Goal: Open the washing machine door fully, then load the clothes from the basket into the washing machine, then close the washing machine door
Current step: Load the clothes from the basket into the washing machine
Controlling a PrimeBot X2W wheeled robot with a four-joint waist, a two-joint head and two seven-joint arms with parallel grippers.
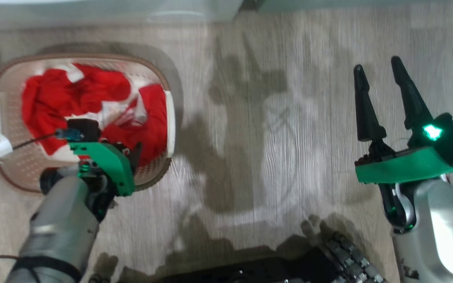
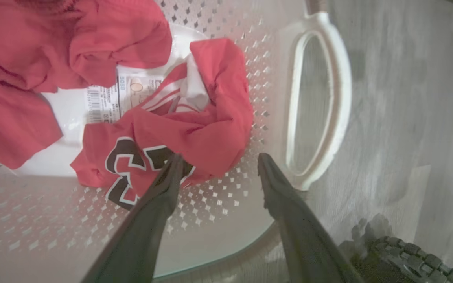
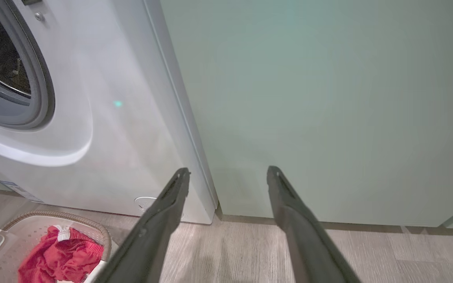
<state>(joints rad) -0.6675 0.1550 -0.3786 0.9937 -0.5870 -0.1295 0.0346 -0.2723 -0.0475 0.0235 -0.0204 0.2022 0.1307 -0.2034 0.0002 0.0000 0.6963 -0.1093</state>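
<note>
The red garment's printed part (image 2: pixel 126 166) lies close to the fingertips of my open left gripper, while the other red cloth lies farther off, so my left gripper will pinch the garment by its print next.
The basket (image 1: pixel 171 118) sits on the floor at the left, holding the red clothes (image 1: pixel 92 94). My left gripper (image 2: pixel 220 157) hangs open inside it. One fingertip is just over a red garment with a black-and-white print (image 2: pixel 163 137), the other is over bare basket floor beside a white handle (image 2: pixel 321 102). Open and holding nothing, my right gripper (image 1: pixel 380 68) floats above the floor at the right, and it points at the seam between the washing machine (image 3: pixel 124 118) and a cabinet. The machine's grey gasket (image 3: pixel 41 90) and dark drum are uncovered. The washing machine door is out of view.
A pale green cabinet (image 3: pixel 328 98) stands right of the washer. Wood-look floor (image 1: pixel 273 118) spreads between the basket and my right arm. My own dark base and a treaded wheel (image 1: pixel 348 255) lie at the bottom. A cable (image 1: pixel 22 145) crosses the basket's left handle.
</note>
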